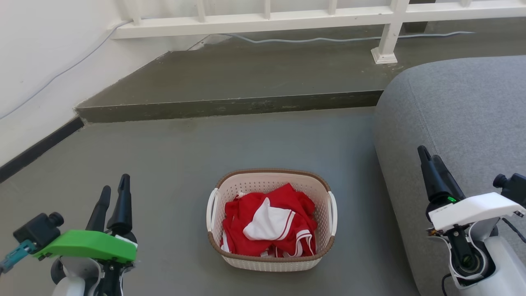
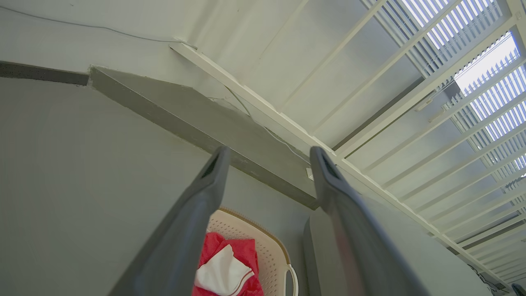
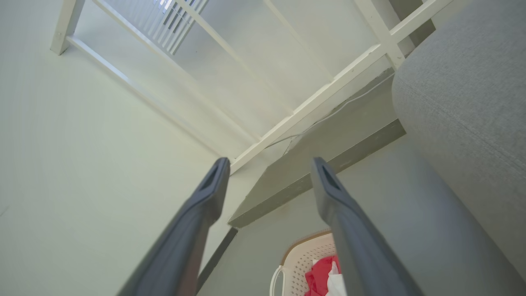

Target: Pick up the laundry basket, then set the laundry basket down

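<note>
Loose clothes inside could spill if the laundry basket (image 1: pixel 316 187) tips, so my left gripper will next grip it by its white handle facing the wall (image 1: pixel 211 209).
The laundry basket (image 1: pixel 316 187) stands on the grey floor in the lower middle of the head view, cream and perforated with a brown rim and white side handles. Red and white clothes (image 1: pixel 267 224) lie inside it. My left gripper (image 1: pixel 114 191) is open at the lower left, well apart from the basket. My right gripper (image 1: pixel 429 158) hovers at the lower right, in front of the sofa, with empty fingers. In the left wrist view the left gripper (image 2: pixel 267 158) is open and the basket (image 2: pixel 269 250) lies low between its fingers. The right gripper (image 3: pixel 269 168) is open to the right of the basket (image 3: pixel 304 250).
A grey sofa (image 1: pixel 460 119) fills the right side, close to the basket. A raised concrete step (image 1: pixel 230 105) runs across behind the basket, with a white railing (image 1: pixel 287 16) and a cable (image 1: pixel 312 40) beyond. A white wall (image 1: pixel 45 61) with a dark skirting stands at the left.
</note>
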